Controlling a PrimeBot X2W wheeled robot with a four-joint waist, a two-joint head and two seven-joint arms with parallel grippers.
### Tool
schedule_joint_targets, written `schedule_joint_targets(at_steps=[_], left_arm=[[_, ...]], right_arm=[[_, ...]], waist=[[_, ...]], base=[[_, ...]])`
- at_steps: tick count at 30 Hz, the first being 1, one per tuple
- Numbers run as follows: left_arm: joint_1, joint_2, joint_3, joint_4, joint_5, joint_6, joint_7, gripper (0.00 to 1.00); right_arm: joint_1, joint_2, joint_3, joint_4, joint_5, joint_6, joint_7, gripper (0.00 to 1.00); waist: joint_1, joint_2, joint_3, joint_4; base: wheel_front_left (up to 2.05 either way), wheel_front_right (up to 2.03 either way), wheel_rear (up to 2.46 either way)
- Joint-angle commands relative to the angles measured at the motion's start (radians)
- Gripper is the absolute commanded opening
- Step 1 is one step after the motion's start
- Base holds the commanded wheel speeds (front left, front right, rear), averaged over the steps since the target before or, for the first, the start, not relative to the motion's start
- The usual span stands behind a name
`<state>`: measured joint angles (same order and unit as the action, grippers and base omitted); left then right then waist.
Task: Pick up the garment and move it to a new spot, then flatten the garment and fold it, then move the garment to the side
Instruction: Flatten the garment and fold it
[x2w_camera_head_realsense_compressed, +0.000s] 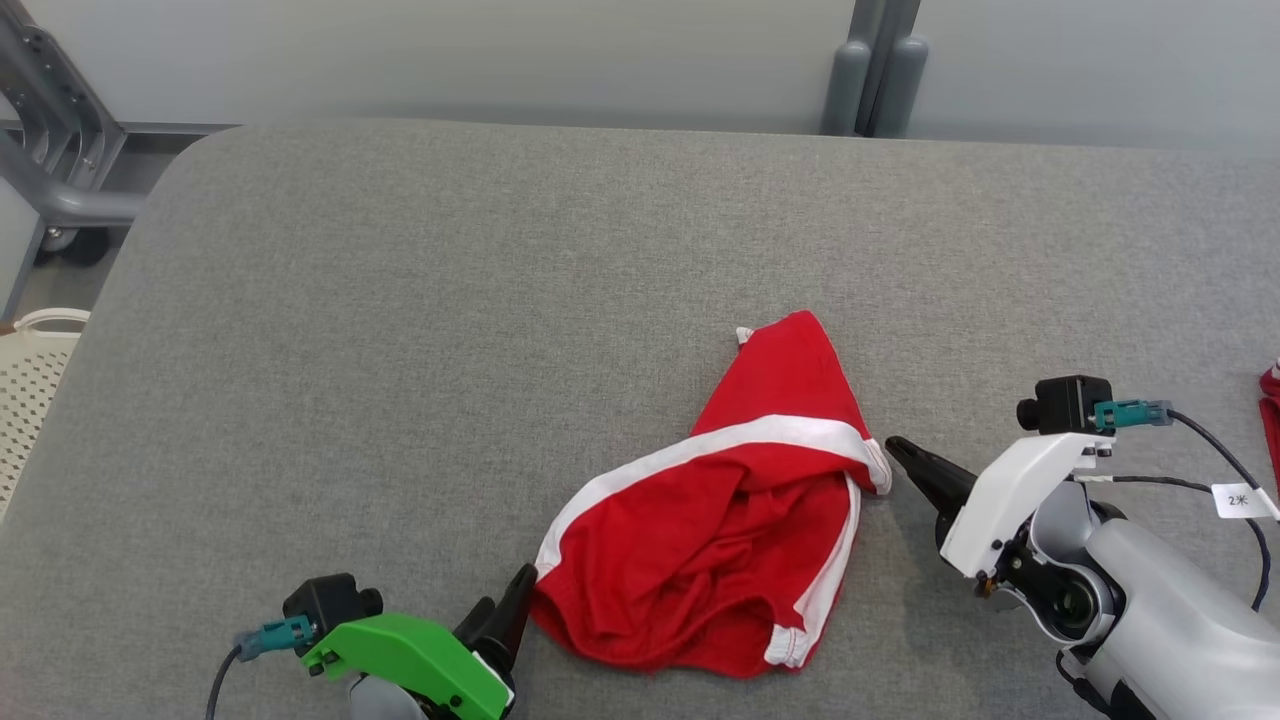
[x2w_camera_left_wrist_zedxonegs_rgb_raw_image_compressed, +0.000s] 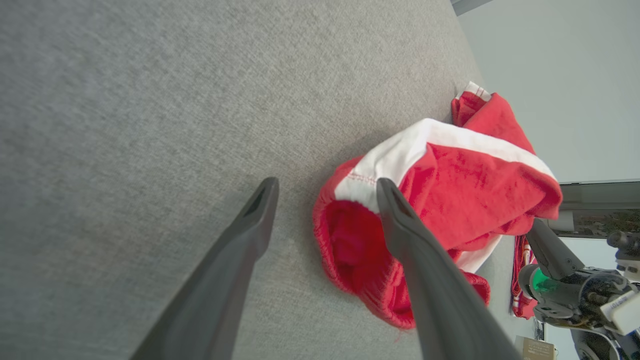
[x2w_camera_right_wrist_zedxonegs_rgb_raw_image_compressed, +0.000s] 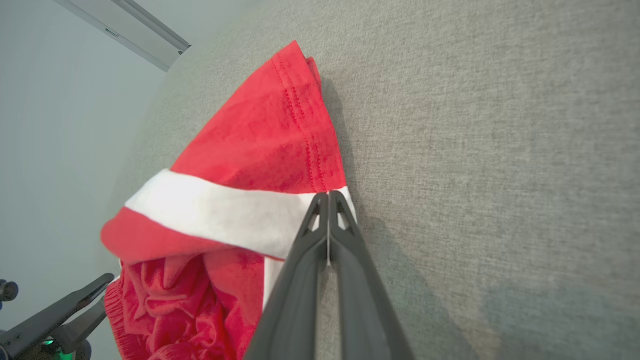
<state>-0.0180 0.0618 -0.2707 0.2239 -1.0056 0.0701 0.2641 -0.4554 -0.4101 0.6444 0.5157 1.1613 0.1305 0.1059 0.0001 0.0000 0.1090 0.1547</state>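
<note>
The garment's edge arches up off the table at its white-banded corner (x2w_camera_head_realsense_compressed: 549, 559) (x2w_camera_left_wrist_zedxonegs_rgb_raw_image_compressed: 358, 188), while the crumpled rest lies slack. My left gripper will grab the garment by that corner next.
The garment (x2w_camera_head_realsense_compressed: 730, 520), a pair of red shorts with white side stripes, lies crumpled on the grey padded table (x2w_camera_head_realsense_compressed: 400, 300), right of centre and toward the near edge. My right gripper (x2w_camera_head_realsense_compressed: 893, 447) comes in from the right. It is shut, its tips pinched at the right end of the white stripe (x2w_camera_right_wrist_zedxonegs_rgb_raw_image_compressed: 225, 212), as the right wrist view (x2w_camera_right_wrist_zedxonegs_rgb_raw_image_compressed: 328, 196) shows up close. My left gripper (x2w_camera_head_realsense_compressed: 503, 605) stands open at the garment's lower left corner. In the left wrist view (x2w_camera_left_wrist_zedxonegs_rgb_raw_image_compressed: 327, 189) one finger (x2w_camera_left_wrist_zedxonegs_rgb_raw_image_compressed: 400, 220) lies over the red waistband and the other (x2w_camera_left_wrist_zedxonegs_rgb_raw_image_compressed: 260, 210) hangs over bare table.
Another red cloth (x2w_camera_head_realsense_compressed: 1271, 405) pokes in at the table's right edge. A white perforated basket (x2w_camera_head_realsense_compressed: 35, 380) sits on the floor at the left, below a grey metal frame on casters (x2w_camera_head_realsense_compressed: 55, 190). A grey post (x2w_camera_head_realsense_compressed: 875, 75) stands behind the table's far edge.
</note>
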Motion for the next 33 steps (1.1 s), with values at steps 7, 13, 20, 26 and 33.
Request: schedule_joint_targets(at_steps=[7,13,20,26,33], left_arm=[[-0.008,-0.006,0.020,-0.021,-0.104,0.002,0.021,1.00],[0.024,0.002,0.040,-0.057,-0.148,0.025,0.051,1.00],[0.056,0.003,0.043,-0.134,-0.206,0.053,0.112,1.00],[0.070,-0.004,0.042,-0.191,-0.273,0.082,0.139,1.00],[0.056,-0.006,0.036,-0.177,-0.290,0.110,0.133,1.00]], right_arm=[[-0.019,-0.019,0.031,-0.003,0.025,0.000,-0.021,0.00],[-0.025,-0.031,0.051,0.002,0.034,0.000,-0.038,0.00],[-0.035,-0.040,0.071,0.008,0.045,0.000,-0.056,0.00],[-0.044,-0.046,0.085,0.012,0.051,0.000,-0.065,0.00],[-0.062,-0.047,0.107,0.010,0.061,0.000,-0.075,0.00]], waist=[[-0.0001,0.0000,-0.008,-0.012],[-0.0001,0.0000,-0.005,-0.015],[-0.0001,0.0000,-0.002,-0.011],[-0.0001,0.0000,0.002,-0.008],[-0.0001,0.0000,0.017,-0.013]], base=[[0.00,0.00,0.00],[0.00,0.00,0.00],[0.00,0.00,0.00],[0.00,0.00,0.00],[0.00,0.00,0.00]])
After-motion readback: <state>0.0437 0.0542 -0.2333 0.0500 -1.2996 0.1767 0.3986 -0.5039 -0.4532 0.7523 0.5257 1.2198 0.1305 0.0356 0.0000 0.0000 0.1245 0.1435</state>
